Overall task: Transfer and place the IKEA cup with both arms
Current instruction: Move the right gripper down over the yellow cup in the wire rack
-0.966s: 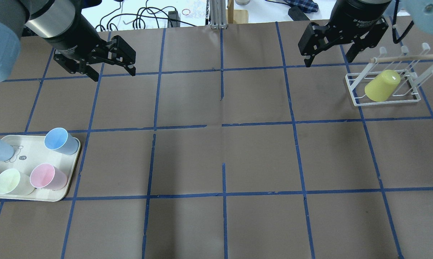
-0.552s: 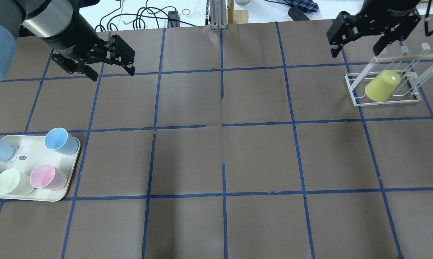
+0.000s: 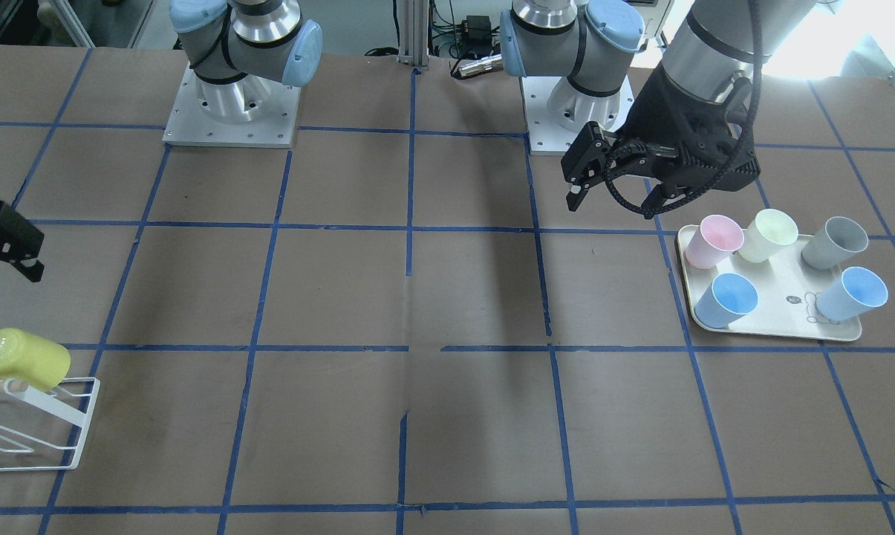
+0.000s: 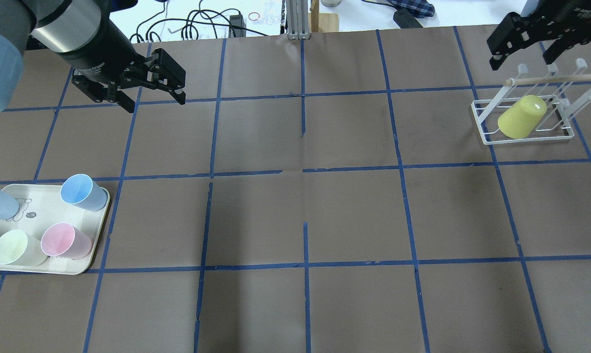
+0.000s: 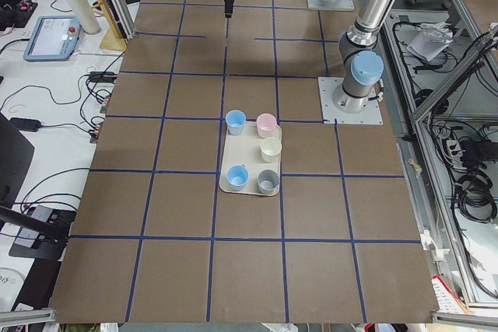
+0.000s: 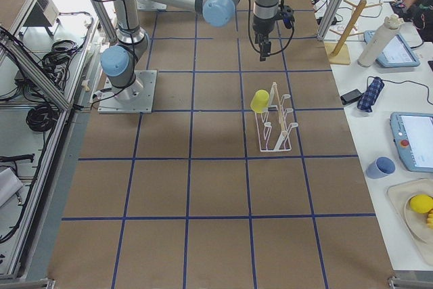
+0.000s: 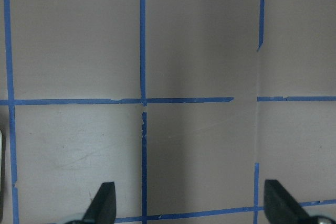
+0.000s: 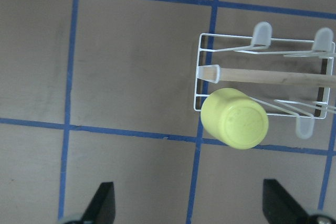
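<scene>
I will pass the cup between both arms, so next I need to grab the bright yellow IKEA cup (image 3: 34, 357) by its closed bottom end (image 3: 0, 351) with my right gripper.
The IKEA cup (image 4: 521, 116) is bright yellow and hangs upside down, tilted, on a peg of a white wire rack (image 4: 486, 135) at the far right. It also shows in the front view (image 3: 24, 359) and the right wrist view (image 8: 234, 118). My right gripper (image 4: 523, 56) is open and empty, in the air just beyond the rack and apart from the cup. My left gripper (image 4: 155, 102) is open and empty, above the table's far left. It also shows in the front view (image 3: 610, 204).
A cream tray (image 4: 40, 201) at the near left holds light-blue cups (image 4: 82, 191), a pink cup (image 4: 64, 240), a pale cream-yellow cup (image 4: 13, 247) and a grey cup (image 3: 842, 241). A wooden rod (image 4: 560, 77) lies across the rack. Cables lie beyond the table's far edge.
My right gripper has moved right and further away, from left of the rack to just beyond it. My left gripper has barely moved. The cup has not moved.
</scene>
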`<state>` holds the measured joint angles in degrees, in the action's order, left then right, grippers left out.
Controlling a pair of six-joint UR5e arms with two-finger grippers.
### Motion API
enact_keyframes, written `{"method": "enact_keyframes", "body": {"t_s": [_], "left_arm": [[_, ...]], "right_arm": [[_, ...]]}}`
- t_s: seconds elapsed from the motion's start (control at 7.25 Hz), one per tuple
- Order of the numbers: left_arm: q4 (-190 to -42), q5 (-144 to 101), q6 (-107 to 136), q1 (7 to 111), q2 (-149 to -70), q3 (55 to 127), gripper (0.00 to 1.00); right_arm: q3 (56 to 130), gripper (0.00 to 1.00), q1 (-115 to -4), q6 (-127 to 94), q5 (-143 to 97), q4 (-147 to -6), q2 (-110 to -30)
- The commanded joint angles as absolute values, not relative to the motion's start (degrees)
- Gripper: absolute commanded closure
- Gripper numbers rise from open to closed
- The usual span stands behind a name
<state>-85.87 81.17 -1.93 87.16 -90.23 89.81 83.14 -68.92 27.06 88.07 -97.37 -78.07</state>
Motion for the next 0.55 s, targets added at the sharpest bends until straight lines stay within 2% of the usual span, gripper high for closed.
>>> {"method": "enact_keyframes", "body": {"t_s": [0.0,0.41], "left_arm": [[-85.9,81.2,-2.3,87.0,-90.4,89.8,0.00],[-85.8,81.2,-2.4,86.8,-90.7,89.8,0.00]], "right_arm": [[83.3,0.00,-65.1,28.6,88.4,-100.2,-71.4],[85.0,0.00,-65.2,28.3,88.7,-104.0,-67.3]]}}
